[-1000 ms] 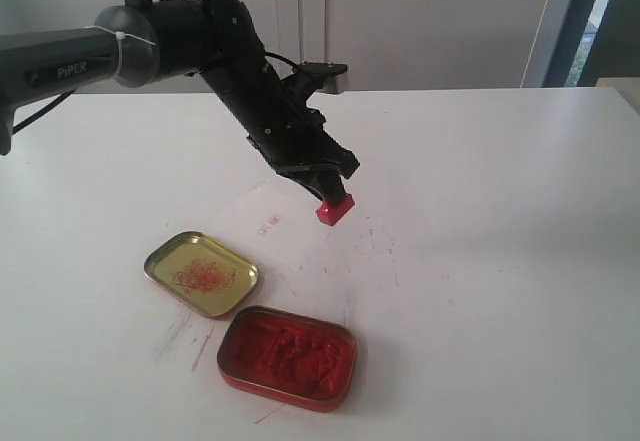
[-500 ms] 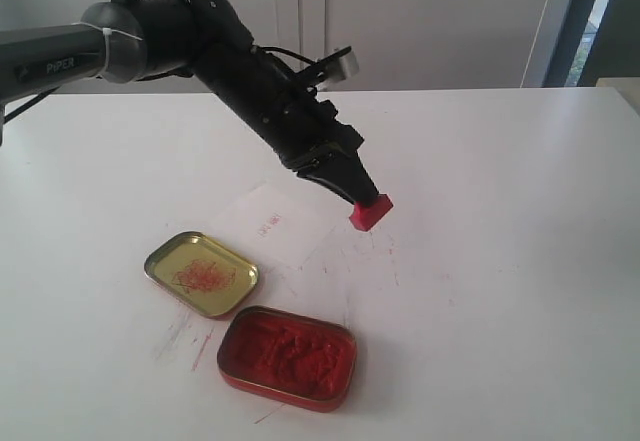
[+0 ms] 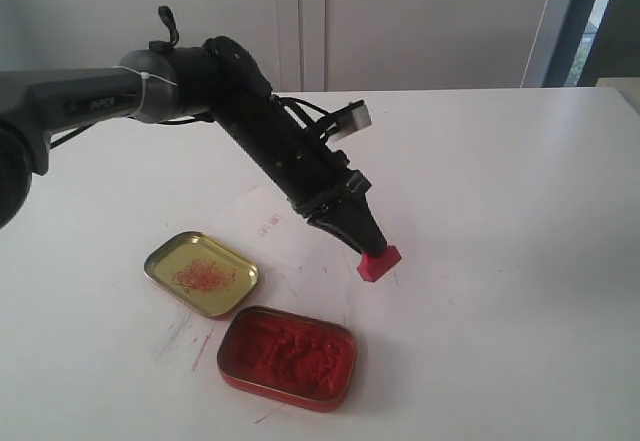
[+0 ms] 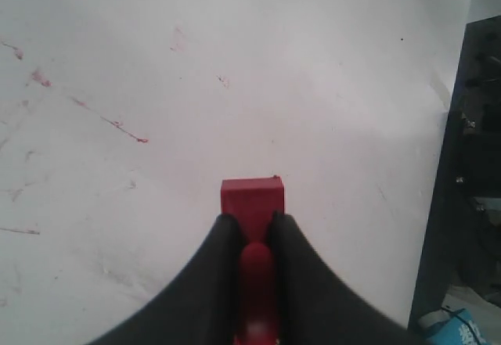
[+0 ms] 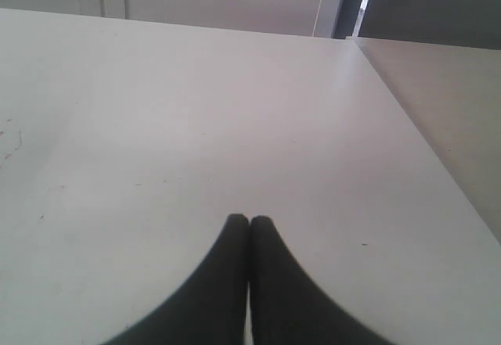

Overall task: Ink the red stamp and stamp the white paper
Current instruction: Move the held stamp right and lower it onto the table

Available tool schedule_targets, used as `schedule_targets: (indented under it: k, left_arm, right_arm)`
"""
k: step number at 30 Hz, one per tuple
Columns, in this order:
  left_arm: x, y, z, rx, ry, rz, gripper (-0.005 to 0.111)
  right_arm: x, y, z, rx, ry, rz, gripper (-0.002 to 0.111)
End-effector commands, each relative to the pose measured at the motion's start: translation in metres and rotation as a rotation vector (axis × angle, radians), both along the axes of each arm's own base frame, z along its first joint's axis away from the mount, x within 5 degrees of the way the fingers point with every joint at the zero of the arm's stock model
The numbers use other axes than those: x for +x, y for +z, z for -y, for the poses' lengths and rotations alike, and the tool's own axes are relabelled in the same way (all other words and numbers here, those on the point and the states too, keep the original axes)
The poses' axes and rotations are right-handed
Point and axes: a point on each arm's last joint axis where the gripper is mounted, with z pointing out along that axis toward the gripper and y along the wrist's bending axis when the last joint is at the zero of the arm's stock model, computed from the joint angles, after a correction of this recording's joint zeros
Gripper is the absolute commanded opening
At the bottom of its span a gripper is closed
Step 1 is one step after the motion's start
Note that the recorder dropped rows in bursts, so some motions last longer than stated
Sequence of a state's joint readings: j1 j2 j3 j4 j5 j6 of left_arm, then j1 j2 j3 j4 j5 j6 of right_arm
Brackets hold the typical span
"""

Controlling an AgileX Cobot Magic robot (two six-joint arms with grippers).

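Observation:
My left gripper keeps holding the stamp for now, since the red stamp's square base hangs above the white table in the exterior view. I should lower my left gripper about 6 cm first, then let go of the stamp.
My left gripper is shut on the red stamp, gripping its rounded handle with the square base pointing down, well above the table to the right of the white paper. In the left wrist view the red stamp sticks out past the black fingertips over bare, red-smudged table. The white paper carries a small red mark. My right gripper is shut on nothing above bare table; it does not show in the exterior view.
A red tin of lumpy red ink paste lies near the front edge. The gold-coloured lid with red scribbles lies to its upper left. Red smears mark the table around both. A dark edge borders the table in the left wrist view.
My left arm has carried the red stamp down and to the right, away from over the paper to well above the table right of the paper.

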State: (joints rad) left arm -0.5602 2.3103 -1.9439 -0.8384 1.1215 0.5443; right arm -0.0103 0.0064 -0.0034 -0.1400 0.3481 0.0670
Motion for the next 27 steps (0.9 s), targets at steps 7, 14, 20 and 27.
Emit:
schedule_targets:
  k: [7,14,20,27]
  left_arm:
    - [-0.007,-0.024,0.016,0.003,-0.009,-0.037,0.000]
    - [-0.006,-0.047,0.017,0.036,0.005,-0.088,0.000]
    - [-0.005,-0.053,0.017,0.049,0.009,-0.095,0.000]
    - [-0.004,-0.053,0.017,0.057,0.030,-0.097,0.000]
  right_arm:
    - [0.000,0.000,0.000,-0.010,0.003,0.009,0.000]
    - [0.000,0.000,0.000,-0.010,0.003,0.009,0.000]
    - [0.000,0.000,0.000,-0.010,0.003,0.009,0.000]
    - [0.000,0.000,0.000,-0.010,0.003,0.009,0.000]
